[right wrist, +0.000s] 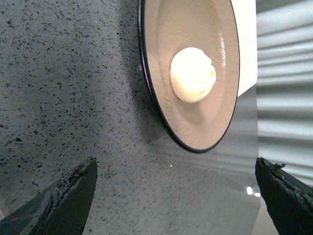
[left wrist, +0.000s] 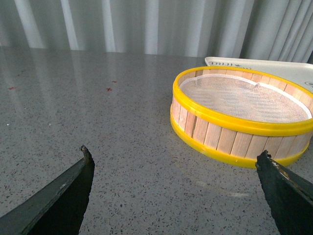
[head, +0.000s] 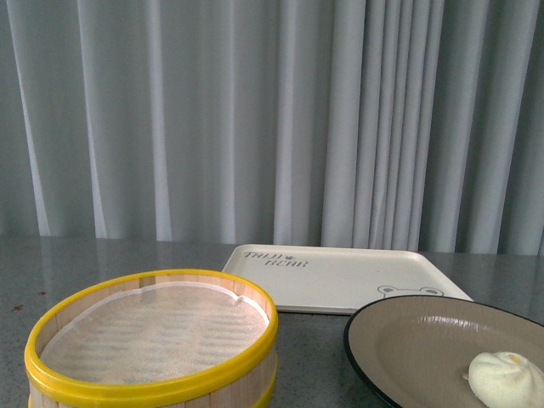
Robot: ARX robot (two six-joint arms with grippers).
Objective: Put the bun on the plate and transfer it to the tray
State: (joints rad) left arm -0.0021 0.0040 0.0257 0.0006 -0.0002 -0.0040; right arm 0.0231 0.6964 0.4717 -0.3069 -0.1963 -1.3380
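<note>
Next, my right gripper picks up the plate by its black rim (right wrist: 157, 105) to carry the bun (right wrist: 192, 74) over to the cream tray.
The cream-white bun (head: 507, 379) lies on the beige plate with a black rim (head: 408, 340) at the front right of the grey table. Both show in the right wrist view, the bun (right wrist: 192, 74) on the plate (right wrist: 164, 58). The cream tray with lettering and a bear drawing (head: 340, 276) lies flat behind the plate; a corner of it shows in the left wrist view (left wrist: 293, 68). My left gripper (left wrist: 176, 164) is open and empty over bare table beside the steamer basket. My right gripper (right wrist: 176, 171) is open and empty, apart from the plate. Neither arm shows in the front view.
A round wood-slat steamer basket with a yellow rim and a white liner (head: 153, 340) stands at the front left, also in the left wrist view (left wrist: 242, 115). Grey curtains (head: 272, 119) hang behind the table. Small red marks (left wrist: 108, 89) dot the tabletop.
</note>
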